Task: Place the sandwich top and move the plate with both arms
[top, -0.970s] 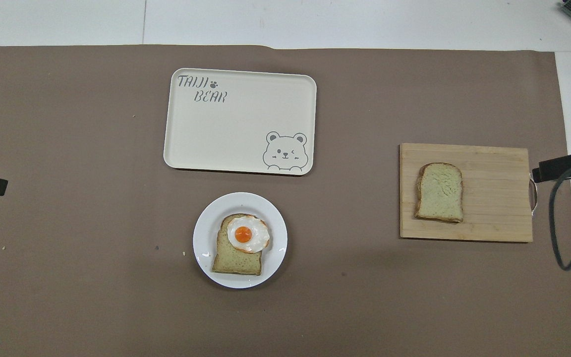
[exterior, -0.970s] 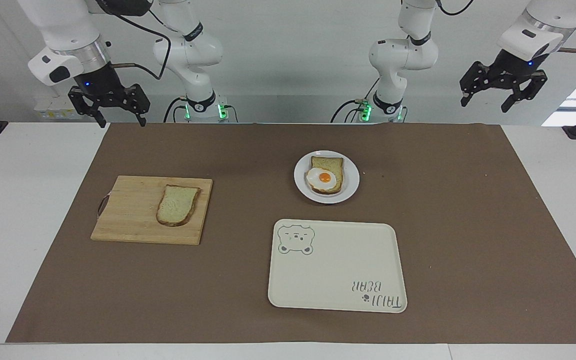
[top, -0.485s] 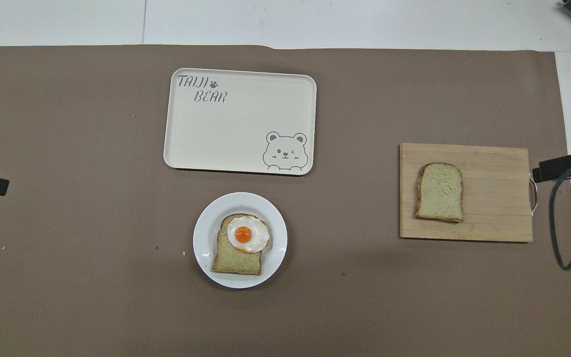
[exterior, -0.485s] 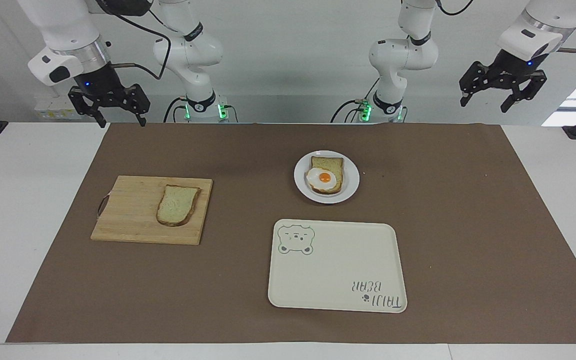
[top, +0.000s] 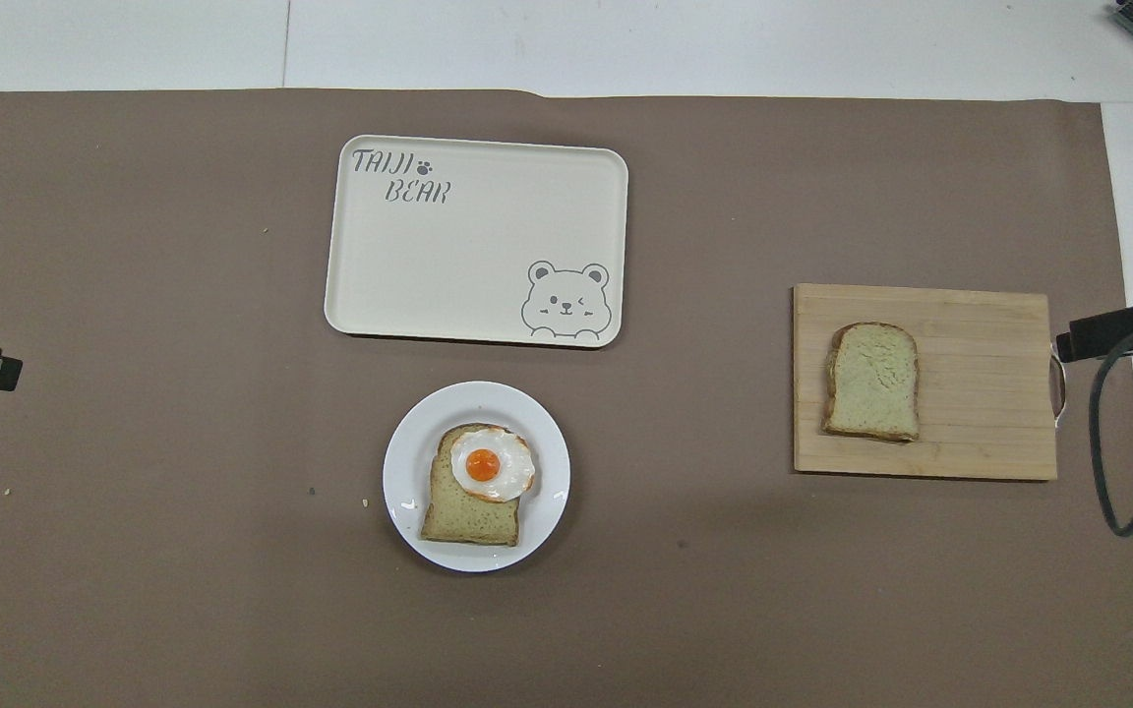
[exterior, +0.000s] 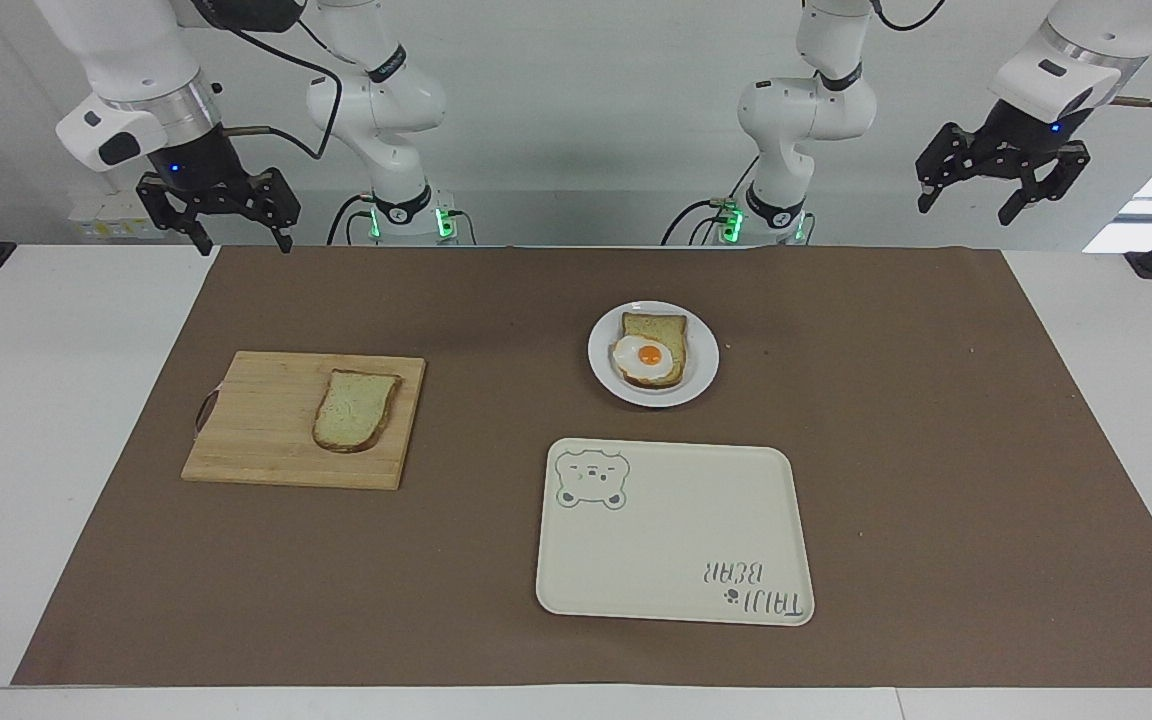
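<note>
My right gripper picks up the plain bread slice by its crust edge point(top: 915, 379) next, to top the sandwich over the fried egg point(top: 493, 464).
The sandwich top point(exterior: 356, 410) point(top: 873, 381), a plain bread slice, lies flat on a wooden cutting board point(exterior: 256, 420) toward the right arm's end of the table. The small white plate point(exterior: 704, 360) point(top: 404, 462) sits mid-table and carries a second slice with a fried egg point(exterior: 650, 354) on it. My right gripper point(exterior: 244, 243) hangs open and empty in the air over the right edge of the brown mat, by the cutting board's handle. My left gripper point(exterior: 971, 205) is raised high at the left arm's end, open and empty too. Neither touches anything.
A cream rectangular tray point(exterior: 676, 540) point(top: 468, 256) with a bear drawing lies on the mat, farther from the robots than the plate. A brown mat point(exterior: 936, 450) covers most of the white table. A dark cable point(top: 1107, 442) hangs by the cutting board's handle end.
The left gripper has moved slightly inward, to the right in the overhead view. The right gripper, bread, plate and tray have not moved.
</note>
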You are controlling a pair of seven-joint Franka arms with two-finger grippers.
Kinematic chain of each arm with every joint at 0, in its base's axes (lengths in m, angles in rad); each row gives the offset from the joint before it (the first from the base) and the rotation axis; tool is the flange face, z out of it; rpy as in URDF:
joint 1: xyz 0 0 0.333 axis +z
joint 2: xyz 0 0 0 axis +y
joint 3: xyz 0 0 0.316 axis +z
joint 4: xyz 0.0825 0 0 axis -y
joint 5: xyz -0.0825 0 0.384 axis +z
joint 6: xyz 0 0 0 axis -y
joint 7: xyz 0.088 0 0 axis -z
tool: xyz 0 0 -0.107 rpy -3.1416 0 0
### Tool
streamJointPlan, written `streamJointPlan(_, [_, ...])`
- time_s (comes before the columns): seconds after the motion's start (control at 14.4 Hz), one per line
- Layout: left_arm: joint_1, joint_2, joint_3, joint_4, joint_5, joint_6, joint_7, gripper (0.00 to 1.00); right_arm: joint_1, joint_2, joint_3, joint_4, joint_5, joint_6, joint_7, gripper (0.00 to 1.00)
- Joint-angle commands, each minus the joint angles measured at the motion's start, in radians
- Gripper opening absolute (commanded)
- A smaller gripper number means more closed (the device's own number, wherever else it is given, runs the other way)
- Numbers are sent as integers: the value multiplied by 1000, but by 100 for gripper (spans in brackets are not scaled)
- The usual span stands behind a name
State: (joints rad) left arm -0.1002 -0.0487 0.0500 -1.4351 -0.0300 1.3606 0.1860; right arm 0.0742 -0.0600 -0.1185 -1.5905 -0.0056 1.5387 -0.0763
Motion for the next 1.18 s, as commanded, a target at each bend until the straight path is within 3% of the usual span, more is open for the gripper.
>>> streamJointPlan(0.0, [-6,-25,4,-30,-10,6,-2,100,-8,-15,3,-19,-11,12,-19,100])
streamJointPlan(0.55, [-6,-25,4,-30,-8,6,-2,100,-34,-34,-4,-110,-1,90,-33,100])
streamJointPlan(1.11, [-6,-25,4,-31,-10,5,-2,100,-62,-11,-6,-344,93,400,-83,100])
